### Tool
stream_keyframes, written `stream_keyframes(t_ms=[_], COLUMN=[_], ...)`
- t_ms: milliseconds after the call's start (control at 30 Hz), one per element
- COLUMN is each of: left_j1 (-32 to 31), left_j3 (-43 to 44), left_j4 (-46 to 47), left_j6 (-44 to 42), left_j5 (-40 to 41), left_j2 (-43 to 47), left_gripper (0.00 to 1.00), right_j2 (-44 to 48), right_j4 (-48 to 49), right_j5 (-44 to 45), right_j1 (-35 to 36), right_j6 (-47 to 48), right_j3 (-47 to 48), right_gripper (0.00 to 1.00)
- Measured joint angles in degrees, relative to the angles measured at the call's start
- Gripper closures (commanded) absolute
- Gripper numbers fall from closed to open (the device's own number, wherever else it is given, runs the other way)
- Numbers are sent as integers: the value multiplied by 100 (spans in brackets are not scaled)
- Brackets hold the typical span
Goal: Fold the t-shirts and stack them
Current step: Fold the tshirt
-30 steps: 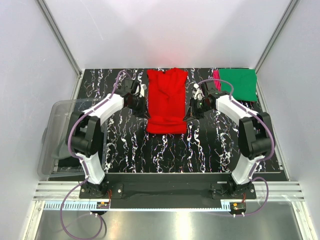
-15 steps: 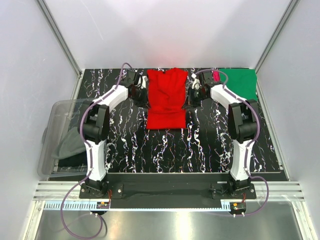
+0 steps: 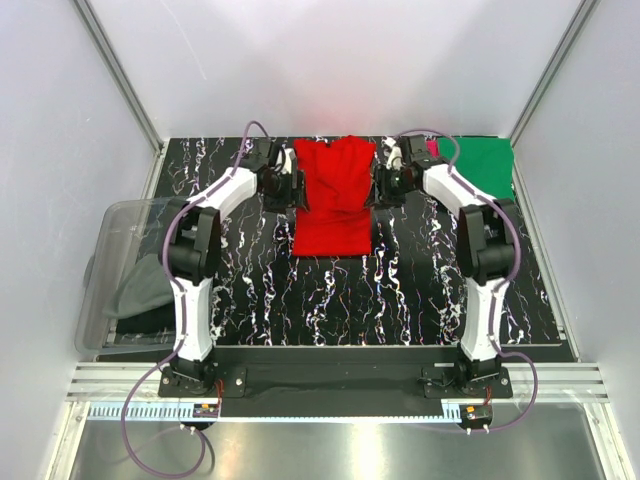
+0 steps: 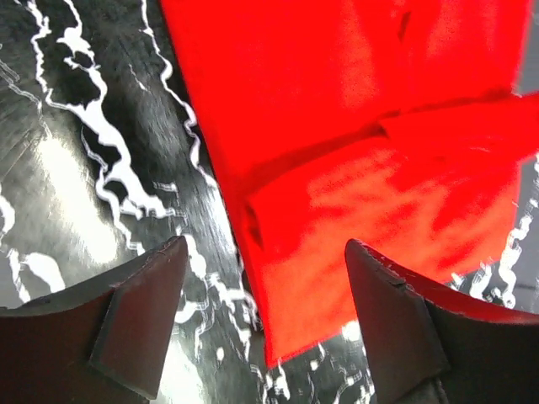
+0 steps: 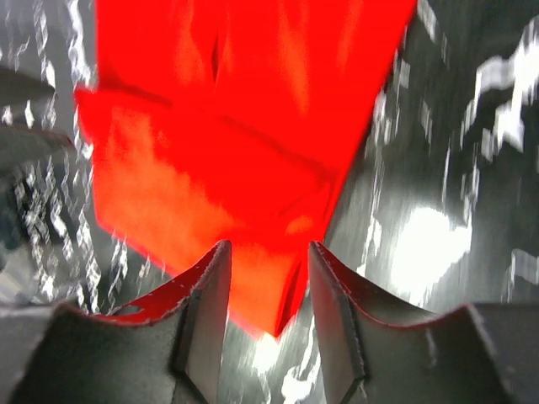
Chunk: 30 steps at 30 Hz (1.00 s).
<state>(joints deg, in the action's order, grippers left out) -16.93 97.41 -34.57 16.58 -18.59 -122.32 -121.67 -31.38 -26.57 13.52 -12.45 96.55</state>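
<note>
My left gripper grabs the near corner of the red t-shirt [image 3: 333,200] next, to fold the red t-shirt's near edge over the rest.
The bright red t-shirt [image 3: 333,200] lies flat at the back middle of the black marbled table [image 3: 330,300], its lower part doubled over itself. My left gripper [image 3: 291,187] sits at its left edge, jaws open wide [image 4: 263,257] over the cloth's folded corner [image 4: 337,236]. My right gripper [image 3: 382,186] is at its right edge, open [image 5: 269,252], with a red corner [image 5: 269,295] lying loose between the fingers. At the back right a green t-shirt [image 3: 478,166] rests folded square. A pink t-shirt [image 3: 432,149] shows as a sliver under its left side.
A clear plastic bin [image 3: 125,225] stands on the table's left side with dark grey cloth [image 3: 140,290] inside. White walls close in the back and both sides. Both arm bases [image 3: 330,375] are at the near edge.
Both grippers moved toward the back along the red shirt's sides, doubling its lower part over so it lies shorter. Both jaws, shut before, have opened and let the cloth go.
</note>
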Motion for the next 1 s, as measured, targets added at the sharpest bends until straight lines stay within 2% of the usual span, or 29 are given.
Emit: stream_keyframes(t_ms=[100, 200, 300, 367, 500, 667, 900, 1000], left_j1=[31, 105, 177, 208, 216, 216, 216, 227], left_j3=[-234, -697, -1248, -1670, -2229, -2293, -2288, -2277], left_j4=[-72, -127, -33, 24, 11, 120, 177, 181], left_j6=[-129, -131, -87, 7, 214, 411, 501, 557], left_j5=[-197, -732, -1307, -1620, -1875, -2140, -2229, -2280], left_j2=[479, 1086, 1362, 1290, 955, 846, 741, 669], left_gripper=[21, 22, 20, 15, 14, 17, 28, 38], right_j2=[820, 1427, 1552, 1414, 1110, 942, 745, 667], right_j4=[-149, -188, -195, -238, -291, -122, 173, 236], right_j5=[-120, -326, -551, -640, -772, -918, -1104, -1165], right_j1=[-39, -59, -61, -55, -55, -46, -31, -22], right_j6=[-31, -96, -184, -249, -389, -573, -927, -1040], right_j3=[-785, -1530, -2181, -2476, -2616, -2605, -2579, -2522], right_gripper=[48, 48, 45, 44, 43, 43, 44, 45])
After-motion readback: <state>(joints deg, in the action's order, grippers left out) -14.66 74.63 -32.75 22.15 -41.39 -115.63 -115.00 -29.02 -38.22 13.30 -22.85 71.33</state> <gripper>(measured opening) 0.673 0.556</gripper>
